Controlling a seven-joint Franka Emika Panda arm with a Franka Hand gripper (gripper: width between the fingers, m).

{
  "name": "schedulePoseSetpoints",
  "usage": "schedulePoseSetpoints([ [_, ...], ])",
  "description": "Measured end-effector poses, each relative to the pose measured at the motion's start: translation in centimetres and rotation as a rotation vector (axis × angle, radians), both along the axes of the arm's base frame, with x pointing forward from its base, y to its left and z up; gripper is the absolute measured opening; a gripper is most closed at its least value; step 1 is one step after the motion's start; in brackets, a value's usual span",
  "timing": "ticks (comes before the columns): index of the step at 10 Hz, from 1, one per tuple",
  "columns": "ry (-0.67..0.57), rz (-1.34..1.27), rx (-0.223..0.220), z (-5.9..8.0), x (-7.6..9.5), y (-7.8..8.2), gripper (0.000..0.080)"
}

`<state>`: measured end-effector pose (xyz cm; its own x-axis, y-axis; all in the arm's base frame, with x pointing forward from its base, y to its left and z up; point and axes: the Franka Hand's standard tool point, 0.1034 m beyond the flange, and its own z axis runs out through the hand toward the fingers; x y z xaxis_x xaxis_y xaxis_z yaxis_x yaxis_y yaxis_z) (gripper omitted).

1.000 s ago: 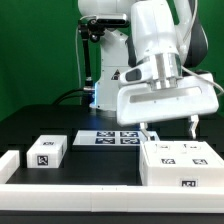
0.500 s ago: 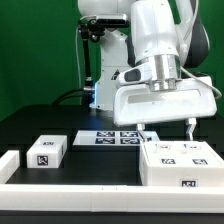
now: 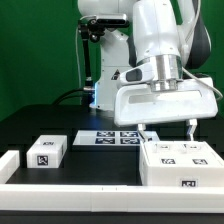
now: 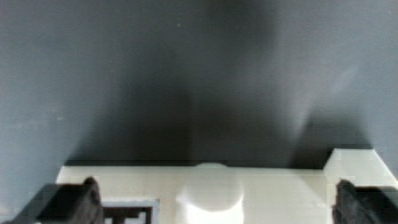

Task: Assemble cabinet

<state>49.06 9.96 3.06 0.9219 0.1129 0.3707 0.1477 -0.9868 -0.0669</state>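
Observation:
The cabinet needs to stand on its end, so my gripper will grab it next by its rounded knob [image 4: 212,189].
The cabinet [image 3: 178,163], a large white boxy case with square tags on its top and front, stands on the black table at the exterior view's right. My gripper [image 3: 168,128] hangs just above its back edge, jaws wide apart and holding nothing. One fingertip [image 3: 143,129] is near the cabinet's back left corner, and the other [image 3: 192,125] is above its back right part. In the wrist view the cabinet [image 4: 214,190] shows as a white top with a rounded knob. It lies between the two dark fingers [image 4: 68,202] of the gripper [image 4: 217,205].
A small white block with two tags [image 3: 47,151] lies at the exterior view's left. The marker board [image 3: 108,138] lies flat behind it, near the robot base. A white rim [image 3: 70,175] runs along the table's front edge.

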Motion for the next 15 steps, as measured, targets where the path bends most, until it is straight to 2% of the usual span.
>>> schedulePoseSetpoints([
  [2, -0.011, -0.003, 0.003, -0.6, 1.0, 0.2, 0.0649],
  [4, -0.002, 0.008, -0.002, -1.4, 0.7, 0.1, 0.0649],
  [5, 0.0, 0.009, -0.007, -1.6, 0.7, -0.5, 0.0649],
  [7, 0.0, 0.004, -0.007, -1.6, 0.8, -0.7, 0.0649],
  [8, 0.0, 0.004, -0.007, -1.6, 0.8, -0.7, 0.0515],
  [9, 0.0, 0.004, -0.007, -1.6, 0.8, -0.7, 0.0515],
  [11, 0.001, 0.005, -0.007, -1.6, 0.8, -0.7, 0.0226],
  [15, 0.002, 0.006, -0.007, -1.6, 0.7, -0.7, 0.0207],
])
